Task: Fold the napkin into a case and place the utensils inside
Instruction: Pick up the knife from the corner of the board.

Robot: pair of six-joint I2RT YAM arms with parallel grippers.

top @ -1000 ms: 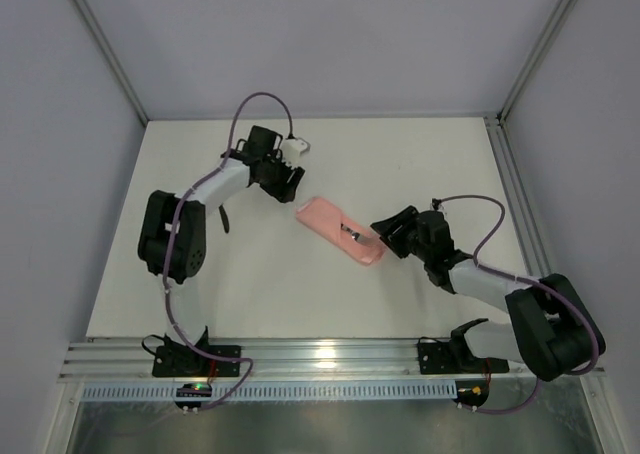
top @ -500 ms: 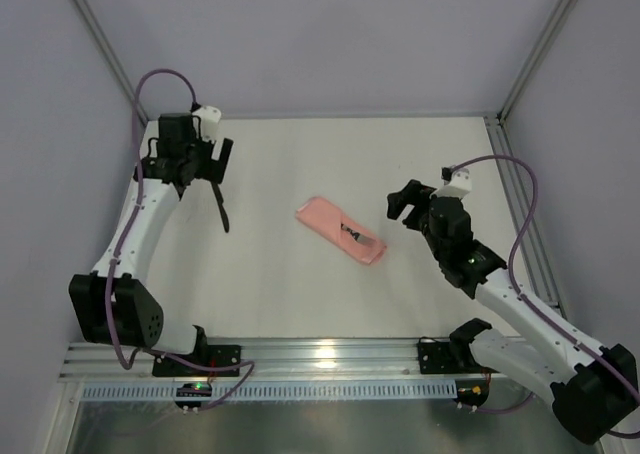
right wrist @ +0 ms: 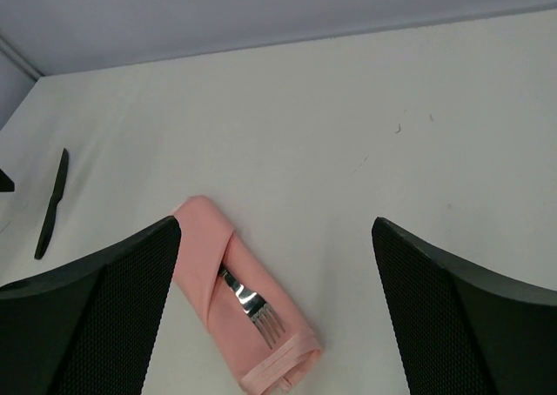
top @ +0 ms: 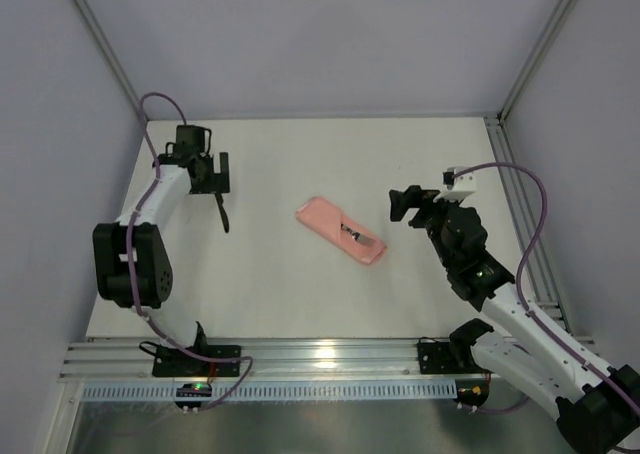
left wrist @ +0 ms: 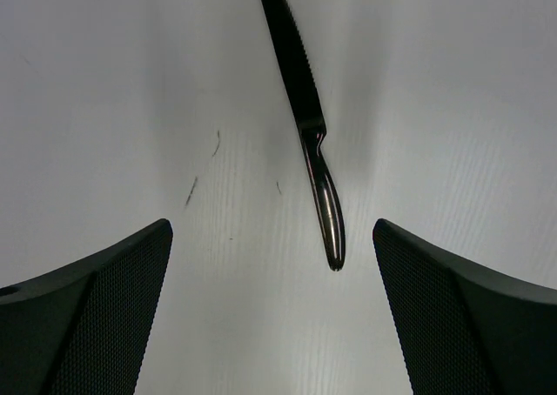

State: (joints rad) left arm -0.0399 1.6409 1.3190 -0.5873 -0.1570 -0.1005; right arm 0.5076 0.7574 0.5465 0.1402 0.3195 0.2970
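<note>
My left gripper reaches the knife next and grabs across its handle near the blade [top: 222, 211] [left wrist: 314, 154]. The handle's end stays free to slide into the napkin case.
The napkin is folded into a small pale-pink case [top: 335, 227] lying diagonally mid-table, also visible in the right wrist view [right wrist: 228, 284]. A fork [right wrist: 253, 307] sits in its diagonal pocket, silvery tines showing. The black knife [top: 222, 213] lies bare on the table at the left. In the left wrist view the knife [left wrist: 306, 117] has its handle end pointing toward me. My left gripper [top: 211, 178] hovers above the knife, open and empty [left wrist: 271, 264]. My right gripper [top: 404, 206] stands open to the right of the case, apart from it [right wrist: 276, 238].
The white table [top: 300, 294] is walled by pale panels with metal posts at the back corners. An aluminium rail [top: 330, 356] runs along the near edge by the arm bases. Faint dark scuffs [left wrist: 202, 164] mark the surface near the knife.
Both arms have drawn back from the case, the left swinging out to the knife at the far left and the right retreating to the right. Both sets of jaws have opened wider.
</note>
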